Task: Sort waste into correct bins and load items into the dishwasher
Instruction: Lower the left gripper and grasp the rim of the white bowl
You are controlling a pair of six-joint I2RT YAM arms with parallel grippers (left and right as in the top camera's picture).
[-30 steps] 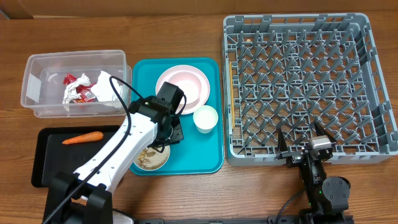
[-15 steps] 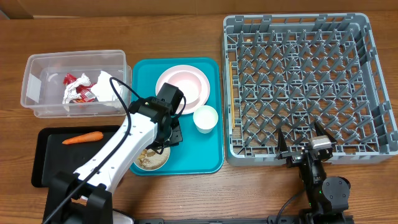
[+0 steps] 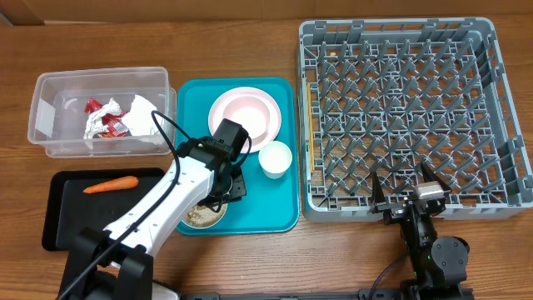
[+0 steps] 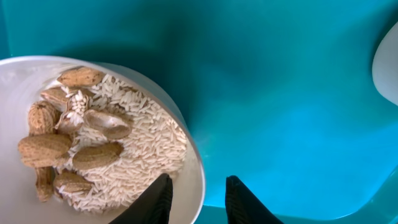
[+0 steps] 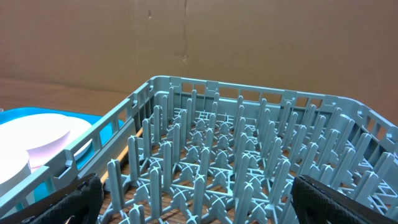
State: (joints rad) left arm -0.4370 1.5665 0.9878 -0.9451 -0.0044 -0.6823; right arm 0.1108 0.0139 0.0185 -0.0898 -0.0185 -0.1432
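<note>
The left gripper pinches the white bowl's rim on the side facing the cup (image 3: 275,158) next, one finger inside, to tip its waste onto the black tray.
A white bowl (image 4: 93,137) of rice and peanut shells sits at the front left of the teal tray (image 3: 283,212). My left gripper (image 4: 199,180) is open a little and straddles its rim, one finger inside and one outside, with a gap at the outer finger. From overhead, the arm covers most of this bowl (image 3: 200,218). A wide pink plate (image 3: 244,114) and a small cup (image 3: 275,158) stand on the same tray. My right gripper (image 5: 196,186) is wide open and holds nothing at the near edge of the grey dish rack (image 3: 400,108).
The clear tub (image 3: 50,96) at the left holds a red wrapper (image 3: 104,117) and white napkins (image 3: 141,117). In front of it, a carrot (image 3: 111,184) lies on the black tray (image 3: 62,225). The rack's upright pegs (image 5: 249,155) fill the right wrist view.
My left arm has shifted slightly toward the front of the tray, covering more of the bowl. The right arm has not moved.
</note>
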